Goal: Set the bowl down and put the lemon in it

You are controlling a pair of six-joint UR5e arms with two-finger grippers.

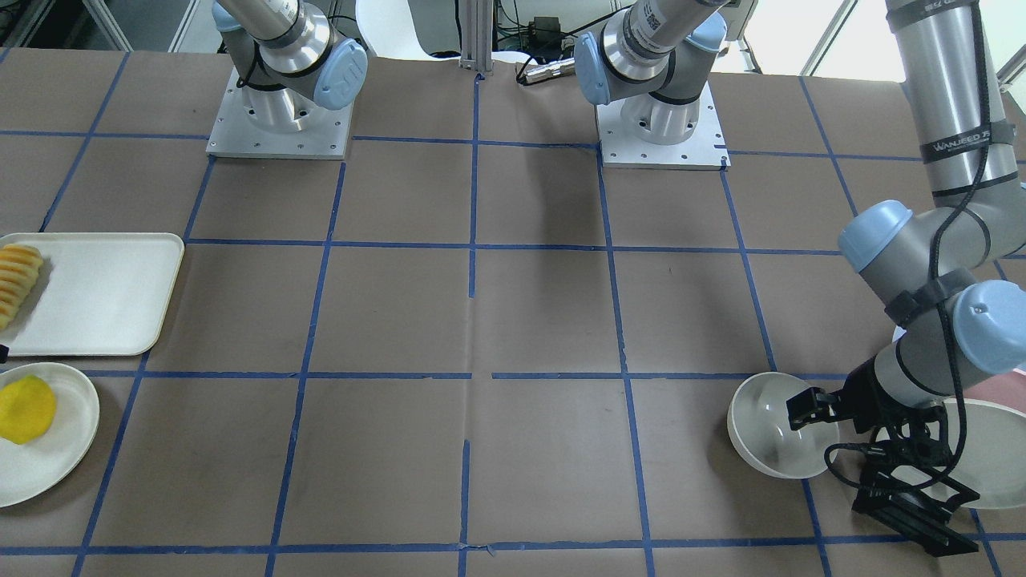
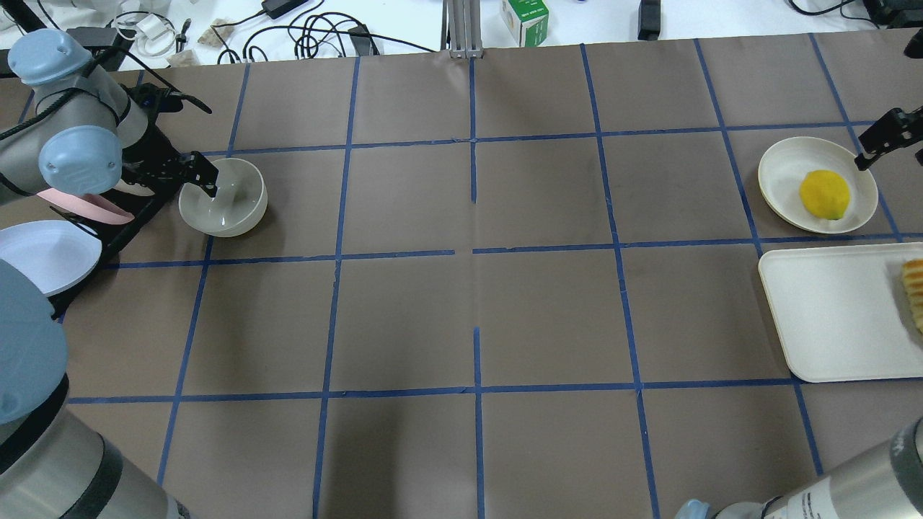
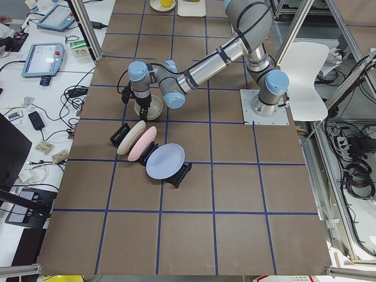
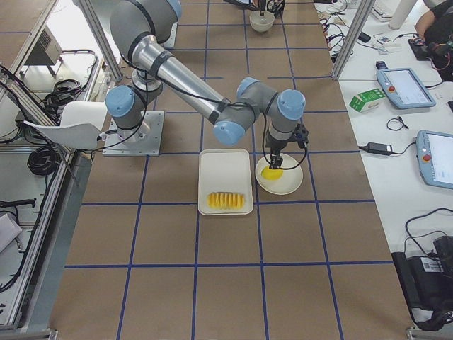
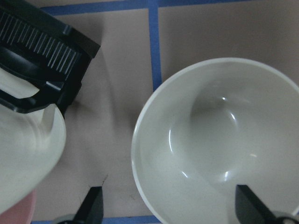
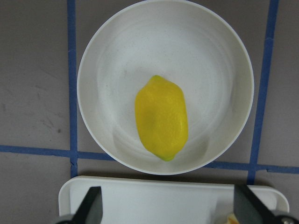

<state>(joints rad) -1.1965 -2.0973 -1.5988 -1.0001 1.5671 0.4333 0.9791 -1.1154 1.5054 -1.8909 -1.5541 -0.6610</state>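
The lemon [image 2: 824,193] narrows to a nub at both ends. To put the lemon in the bowl, my right gripper should next grab it across its long, facing sides.
The off-white bowl [image 2: 232,209] stands upright on the table beside the dish rack; it also shows in the front view [image 1: 769,441] and the left wrist view [image 5: 219,140]. My left gripper [image 2: 204,175] is open, its jaws straddling the bowl's near rim, one finger [image 5: 93,207] outside and one inside. The yellow lemon [image 2: 824,193] lies on a shallow white plate [image 2: 782,166]. My right gripper [image 2: 869,151] hovers open above the plate, with the lemon [image 6: 161,116] lying ahead of its fingertips [image 6: 91,205].
A black dish rack [image 1: 914,505] with white and pink plates [image 2: 43,252] stands right beside the bowl. A white tray [image 2: 829,317] with sliced orange-yellow ridged food [image 2: 913,288] lies next to the lemon's plate. Blue tape lines grid the brown table.
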